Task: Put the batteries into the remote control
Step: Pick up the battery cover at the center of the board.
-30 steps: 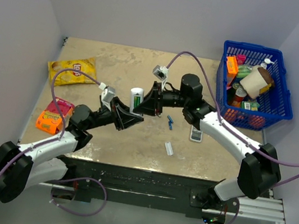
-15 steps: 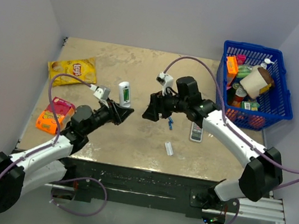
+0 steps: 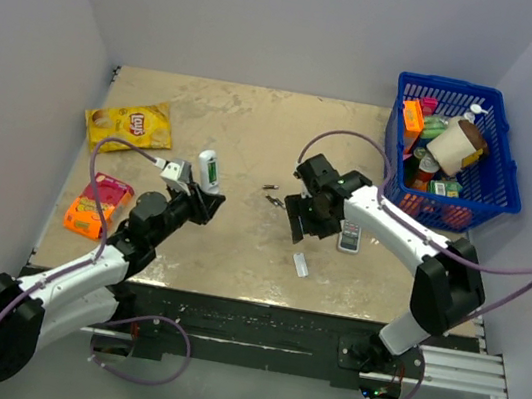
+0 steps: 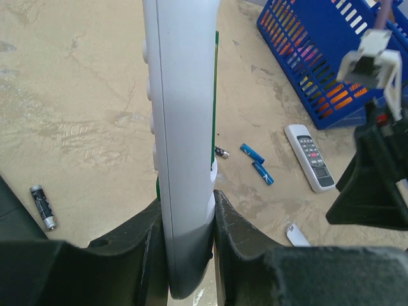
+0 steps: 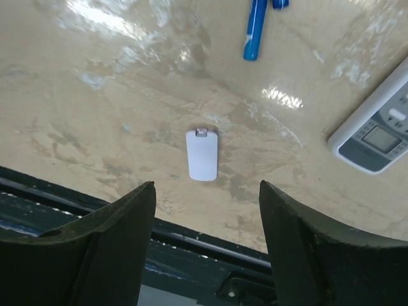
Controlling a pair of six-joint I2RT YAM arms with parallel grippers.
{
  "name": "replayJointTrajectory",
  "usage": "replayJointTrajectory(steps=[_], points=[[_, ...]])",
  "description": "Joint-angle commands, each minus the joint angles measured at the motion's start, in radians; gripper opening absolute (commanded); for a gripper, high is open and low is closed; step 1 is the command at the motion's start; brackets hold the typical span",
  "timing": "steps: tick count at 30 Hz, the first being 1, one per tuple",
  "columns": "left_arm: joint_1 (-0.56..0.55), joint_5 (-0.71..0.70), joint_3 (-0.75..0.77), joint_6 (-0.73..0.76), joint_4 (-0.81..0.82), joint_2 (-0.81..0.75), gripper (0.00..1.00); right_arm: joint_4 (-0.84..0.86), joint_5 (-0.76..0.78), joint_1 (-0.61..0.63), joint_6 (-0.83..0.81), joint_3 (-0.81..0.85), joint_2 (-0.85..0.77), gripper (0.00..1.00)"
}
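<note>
My right gripper is to grab the white back cover by its long sides next. The cover's ends need to stay free to fit onto the remote control.
My left gripper (image 4: 188,201) is shut on the lower end of the white remote control (image 4: 180,115), which stands upright between its fingers. In the top view the remote control (image 3: 209,169) rises left of the table's middle above the left gripper (image 3: 201,197). A green battery (image 4: 216,76) shows as a thin strip along the remote's open back; how many batteries sit inside I cannot tell. My right gripper (image 5: 207,185) hangs open and empty, pointing down just beyond the loose white back cover (image 5: 202,155). In the top view the right gripper (image 3: 301,223) is above the cover (image 3: 301,264).
Two blue cells (image 4: 257,162) and a grey-white remote (image 3: 349,236) lie by the right arm. Dark cells (image 3: 272,192) lie mid-table, and another dark cell (image 4: 43,206) lies to the left. A blue basket (image 3: 505,146) stands at the back right. A yellow chips bag (image 3: 131,123) and orange packs (image 3: 93,208) lie left.
The right gripper has opened, pulled away from the remote and swung down toward the near edge over the back cover. The left arm has carried the remote leftward.
</note>
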Motion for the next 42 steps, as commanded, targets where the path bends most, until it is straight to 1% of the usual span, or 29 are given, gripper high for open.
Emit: replayJointTrajectory(steps=[1, 3, 4, 6, 9, 14, 17, 21, 26, 31, 32, 34, 35, 37, 38, 42], points=[[0.004, -0.026, -0.007, 0.026, 0.060, -0.028, 0.00, -0.007, 0.058, 0.045, 0.076, -0.037, 0.048, 0.67], [0.002, -0.027, -0.009, 0.023, 0.059, -0.031, 0.00, 0.016, 0.047, 0.061, 0.082, -0.049, 0.074, 0.66], [0.004, -0.026, -0.009, 0.023, 0.059, -0.032, 0.00, 0.041, 0.045, 0.065, 0.085, -0.057, 0.097, 0.60], [0.004, -0.026, -0.010, 0.025, 0.056, -0.038, 0.00, 0.068, 0.039, 0.079, 0.090, -0.066, 0.113, 0.56], [0.004, -0.027, -0.012, 0.023, 0.054, -0.041, 0.00, 0.110, 0.044, 0.085, 0.096, -0.085, 0.148, 0.54], [0.004, -0.026, -0.010, 0.025, 0.054, -0.046, 0.00, 0.125, 0.075, 0.085, 0.099, -0.094, 0.193, 0.52], [0.004, -0.026, -0.010, 0.026, 0.054, -0.047, 0.00, 0.131, 0.093, 0.087, 0.096, -0.097, 0.202, 0.50], [0.004, -0.026, -0.009, 0.028, 0.055, -0.044, 0.00, 0.148, 0.096, 0.085, 0.092, -0.103, 0.223, 0.45], [0.004, -0.023, -0.007, 0.031, 0.054, -0.041, 0.00, 0.159, 0.110, 0.087, 0.093, -0.117, 0.239, 0.44], [0.004, -0.020, -0.006, 0.034, 0.054, -0.038, 0.00, 0.156, 0.124, 0.093, 0.088, -0.132, 0.239, 0.38], [0.005, -0.019, -0.003, 0.035, 0.054, -0.037, 0.00, 0.151, 0.136, 0.096, 0.085, -0.132, 0.240, 0.37], [0.004, -0.017, -0.003, 0.035, 0.055, -0.037, 0.00, 0.147, 0.150, 0.098, 0.081, -0.134, 0.237, 0.29], [0.004, -0.013, -0.004, 0.035, 0.055, -0.034, 0.00, 0.144, 0.157, 0.098, 0.079, -0.129, 0.234, 0.22], [0.004, -0.008, 0.000, 0.035, 0.059, -0.034, 0.00, 0.144, 0.157, 0.104, 0.067, -0.114, 0.214, 0.16], [0.005, 0.001, 0.000, 0.035, 0.062, -0.032, 0.00, 0.144, 0.159, 0.104, 0.064, -0.093, 0.205, 0.10], [0.004, 0.046, 0.004, 0.028, 0.091, -0.023, 0.00, 0.150, 0.160, 0.107, 0.052, 0.007, 0.131, 0.04]])
